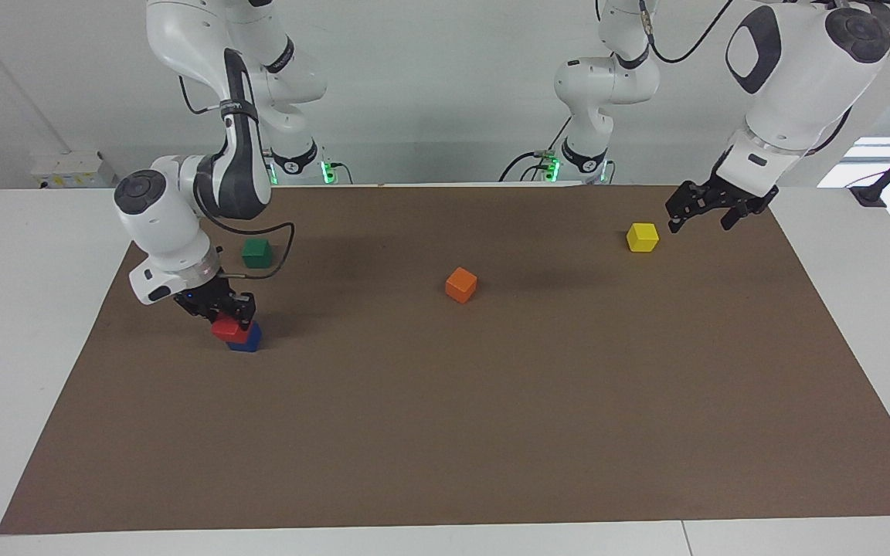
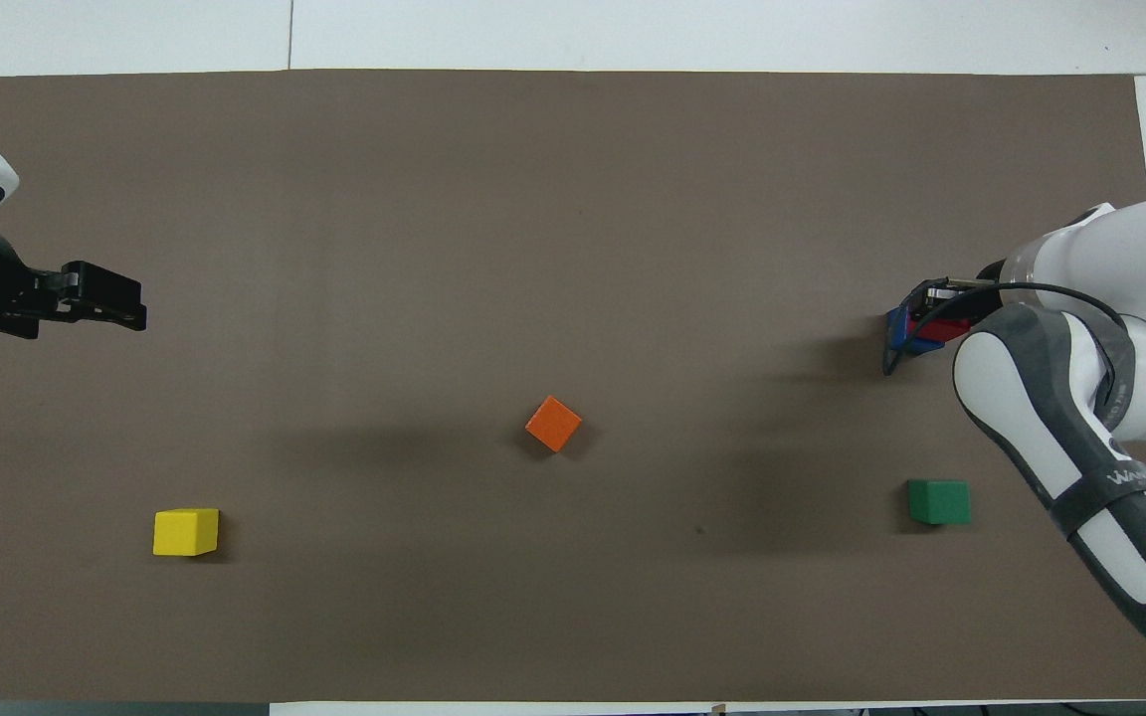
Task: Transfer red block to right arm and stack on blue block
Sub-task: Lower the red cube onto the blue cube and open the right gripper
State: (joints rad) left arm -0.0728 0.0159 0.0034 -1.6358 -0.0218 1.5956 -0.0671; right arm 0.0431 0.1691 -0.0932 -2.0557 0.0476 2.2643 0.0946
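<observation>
The robot's right gripper should open now, because the red block (image 2: 939,328) is on the blue block (image 2: 896,328) and the red block would settle there.
The red block (image 1: 227,330) rests on top of the blue block (image 1: 250,340), shifted a little off its middle, toward the right arm's end of the mat. My right gripper (image 1: 222,312) is down over the stack, its fingers shut on the red block. In the overhead view the arm hides most of the stack; only slivers of the red block (image 2: 939,328) and the blue block (image 2: 896,328) show. My left gripper (image 1: 702,218) is open and empty, raised over the mat at the left arm's end, beside the yellow block (image 1: 643,237). It waits there.
A green block (image 1: 256,252) lies nearer to the robots than the stack. An orange block (image 1: 461,285) sits mid-mat. The brown mat (image 1: 491,432) covers the white table. The right arm's black wrist cable hangs over the stack.
</observation>
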